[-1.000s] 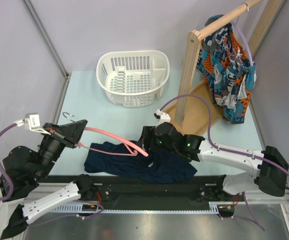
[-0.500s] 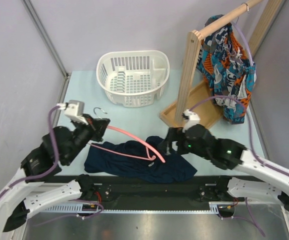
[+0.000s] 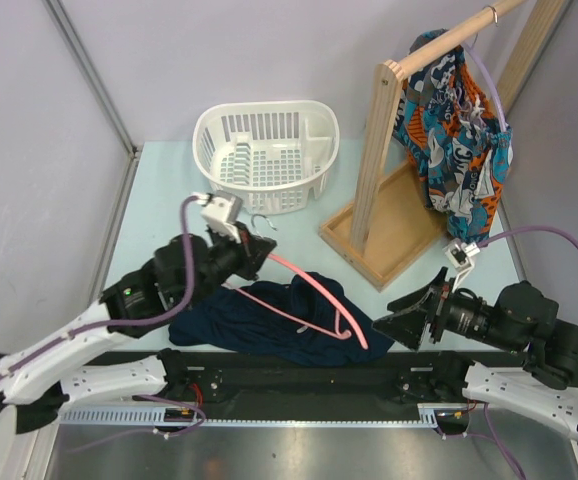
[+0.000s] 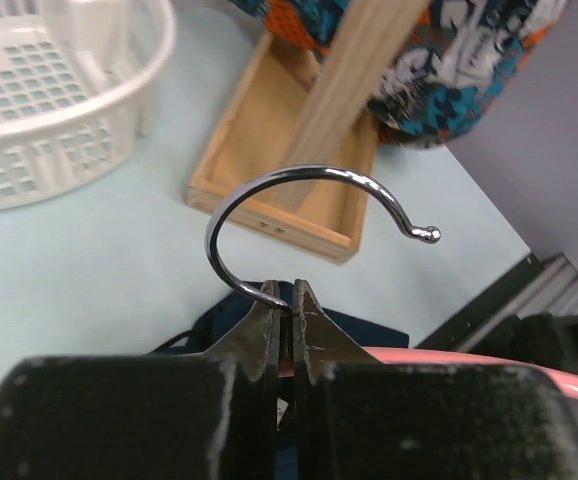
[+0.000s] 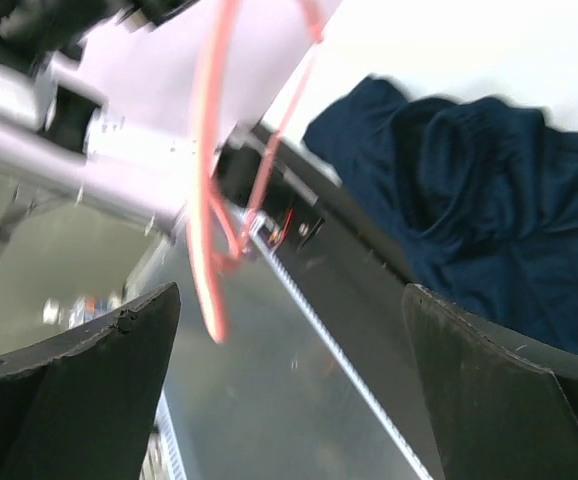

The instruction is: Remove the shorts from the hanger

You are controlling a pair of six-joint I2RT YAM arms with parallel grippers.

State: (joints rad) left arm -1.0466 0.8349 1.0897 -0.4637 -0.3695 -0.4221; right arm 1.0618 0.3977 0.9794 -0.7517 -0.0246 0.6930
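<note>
I will grab the pink hanger (image 3: 319,290) by the tip of its arm (image 3: 360,338) with my right gripper, keeping its metal hook free to hang on the wooden bar.
The shorts (image 3: 456,135), with a teal, orange, white and black print, hang on the lavender hanger (image 3: 490,88) from the wooden rail at the back right. They also show at the top of the left wrist view (image 4: 449,55). Neither gripper is near them. My left gripper (image 3: 257,248) is shut on the metal hook (image 4: 309,178) of a pink hanger (image 3: 319,290) and holds it over a navy garment (image 3: 269,325). My right gripper (image 3: 389,318) is open and empty, just right of the pink hanger's tip.
A white basket (image 3: 266,155) stands at the back middle. The wooden rack (image 3: 379,150) rises from its tray base (image 3: 384,235) at the right. The navy garment (image 5: 489,190) and the blurred pink hanger (image 5: 209,200) show in the right wrist view.
My left arm has swung the pink hanger rightward and farther in. My right gripper has come off the navy garment and drawn back to the right, jaws open.
</note>
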